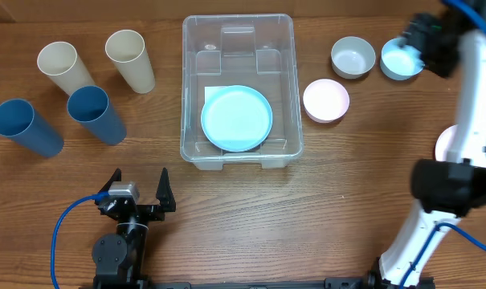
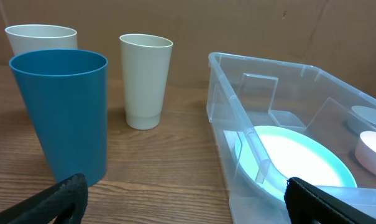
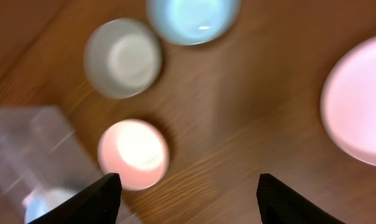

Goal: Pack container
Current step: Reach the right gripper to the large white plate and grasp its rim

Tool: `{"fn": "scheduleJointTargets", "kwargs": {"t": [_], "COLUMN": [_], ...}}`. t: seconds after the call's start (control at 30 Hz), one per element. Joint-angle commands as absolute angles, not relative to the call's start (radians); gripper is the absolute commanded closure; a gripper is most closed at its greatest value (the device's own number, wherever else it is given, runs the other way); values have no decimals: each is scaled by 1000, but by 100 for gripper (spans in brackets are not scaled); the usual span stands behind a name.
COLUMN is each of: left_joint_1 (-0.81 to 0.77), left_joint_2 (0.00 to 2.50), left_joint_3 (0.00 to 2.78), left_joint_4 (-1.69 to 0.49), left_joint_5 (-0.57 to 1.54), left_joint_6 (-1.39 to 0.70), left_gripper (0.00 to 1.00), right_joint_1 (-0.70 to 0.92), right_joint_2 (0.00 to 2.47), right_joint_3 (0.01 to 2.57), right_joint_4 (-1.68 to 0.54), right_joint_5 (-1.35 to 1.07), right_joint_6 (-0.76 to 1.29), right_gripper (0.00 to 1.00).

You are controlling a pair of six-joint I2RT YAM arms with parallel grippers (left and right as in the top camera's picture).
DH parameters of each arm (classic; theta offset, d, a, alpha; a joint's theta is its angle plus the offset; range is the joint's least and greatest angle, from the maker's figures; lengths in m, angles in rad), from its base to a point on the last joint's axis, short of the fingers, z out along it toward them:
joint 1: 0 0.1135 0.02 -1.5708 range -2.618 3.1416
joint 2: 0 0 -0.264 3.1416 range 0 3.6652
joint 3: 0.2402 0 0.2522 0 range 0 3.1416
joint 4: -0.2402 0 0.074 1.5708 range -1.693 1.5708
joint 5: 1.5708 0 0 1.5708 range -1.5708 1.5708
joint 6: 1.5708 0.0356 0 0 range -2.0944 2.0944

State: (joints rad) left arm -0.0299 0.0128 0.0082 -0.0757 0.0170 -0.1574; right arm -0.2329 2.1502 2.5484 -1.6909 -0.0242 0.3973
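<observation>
My right gripper is to pick up the pink plate by its rim (image 1: 441, 145) (image 3: 332, 117) next. The pink plate's bottom then stays free to lie on the container's light blue plate.
The clear container (image 1: 188, 88) stands at the table's centre with a light blue plate (image 1: 237, 118) lying flat inside. My left gripper (image 1: 138, 193) is open and empty near the front edge, left of the container. Its wrist view shows the container's rim (image 2: 268, 62) and the plate (image 2: 299, 155) between the open jaws (image 2: 186, 199). My right gripper (image 1: 413, 44) is raised at the far right over a light blue bowl (image 1: 401, 63). Its wrist view is blurred, and the jaws (image 3: 189, 196) are open and empty above bare wood.
A grey bowl (image 1: 353, 56) and a pink bowl (image 1: 326, 99) sit right of the container. A pink plate (image 3: 358, 99) lies further right, partly hidden by the right arm in the overhead view. Two cream cups (image 1: 59, 67) (image 1: 130, 59) and two blue cups (image 1: 26, 127) (image 1: 95, 114) stand at left.
</observation>
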Motion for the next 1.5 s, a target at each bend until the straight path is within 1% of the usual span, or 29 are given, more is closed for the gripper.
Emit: {"fn": "scheduleJointTargets", "kwargs": {"t": [0.0,0.23,0.4,0.5,0.63,0.83,0.97,1.07,1.13,1.2,1.3,1.33,1.37,1.43,1.47], "left_joint_1": [-20,-20,-20,-20,-20,-20,-20,-20,-20,-20,-20,-20,-20,-20,-20], "left_joint_2": [4,4,4,4,4,4,4,4,4,4,4,4,4,4,4], "left_joint_3": [5,5,5,5,5,5,5,5,5,5,5,5,5,5,5], "left_joint_4": [-78,-78,-78,-78,-78,-78,-78,-78,-78,-78,-78,-78,-78,-78,-78], "left_joint_5": [11,11,11,11,11,11,11,11,11,11,11,11,11,11,11], "left_joint_6": [-150,-150,-150,-150,-150,-150,-150,-150,-150,-150,-150,-150,-150,-150,-150], "left_gripper": [0,0,0,0,0,0,0,0,0,0,0,0,0,0,0], "right_joint_1": [-437,-718,-840,-873,-877,-878,-878,-878,-878,-878,-875,-873,-870,-863,-857], "right_joint_2": [2122,2122,2122,2122,2122,2122,2122,2122,2123,2122,2123,2123,2123,2123,2123], "right_joint_3": [2391,2079,2022,2001,1944,1757,1678,1639,1620,1595,1551,1538,1525,1519,1520], "right_joint_4": [-1694,-1671,-1654,-1621,-1567,-1435,-1372,-1330,-1305,-1277,-1226,-1211,-1196,-1181,-1176], "right_joint_5": [-46,-50,-61,-61,-35,-9,-8,7,7,7,7,6,6,7,6], "right_joint_6": [451,507,506,506,507,510,509,502,498,498,498,498,498,497,497], "right_gripper": [30,30,30,30,30,31,33,36,39,47,64,68,75,85,93]}}
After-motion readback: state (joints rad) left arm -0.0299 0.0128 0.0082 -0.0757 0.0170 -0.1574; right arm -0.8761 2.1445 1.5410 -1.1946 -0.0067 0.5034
